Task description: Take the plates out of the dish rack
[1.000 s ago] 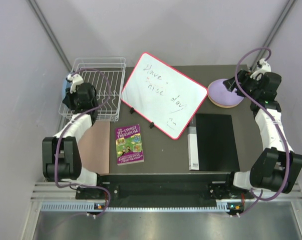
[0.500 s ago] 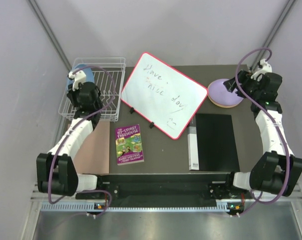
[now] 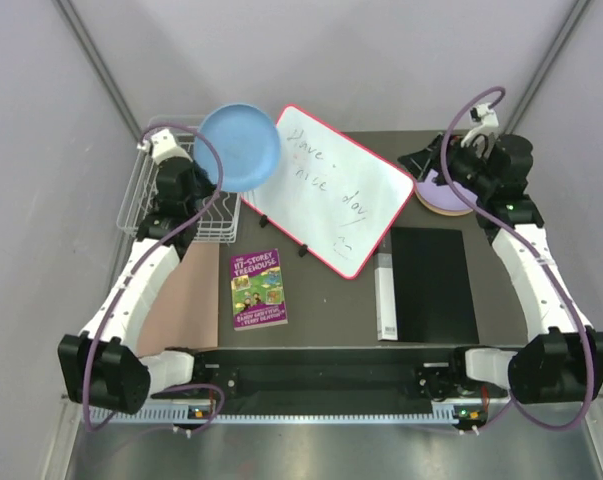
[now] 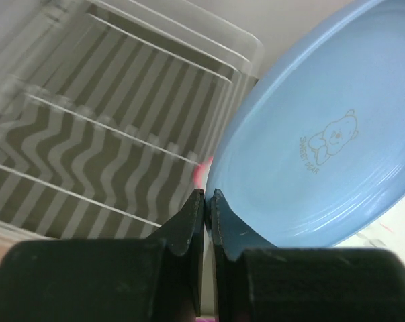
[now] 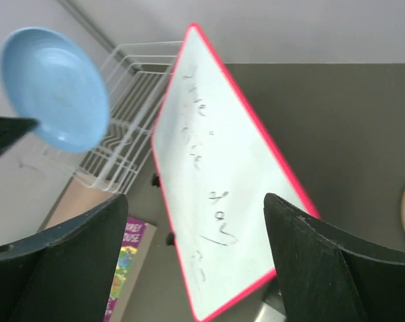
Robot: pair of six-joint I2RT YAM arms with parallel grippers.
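Observation:
My right gripper takes hold of the blue plate by its free rim [image 3: 277, 147] next, to unload it onto the lavender plate [image 3: 451, 192].
My left gripper [image 3: 196, 170] is shut on the rim of the blue plate [image 3: 237, 147] and holds it high above the right edge of the white wire dish rack [image 3: 151, 195]. In the left wrist view the blue plate [image 4: 316, 141] fills the right side, my gripper [image 4: 207, 196] pinching its edge, with the rack [image 4: 108, 127] below holding no plates. A lavender plate [image 3: 451, 192] lies on a yellow-orange one at the back right. My right gripper [image 3: 428, 163] is open and empty beside that stack. The pink plate is hidden.
A red-framed whiteboard [image 3: 326, 190] lies tilted in the middle back, also in the right wrist view [image 5: 222, 194]. A purple book [image 3: 257, 288] and a tan mat [image 3: 186, 295] lie near the left. A black box [image 3: 426, 285] lies at the right.
My left gripper has lifted the blue plate out of the rack, up and to the right. My right gripper has swung left, away from the plate stack.

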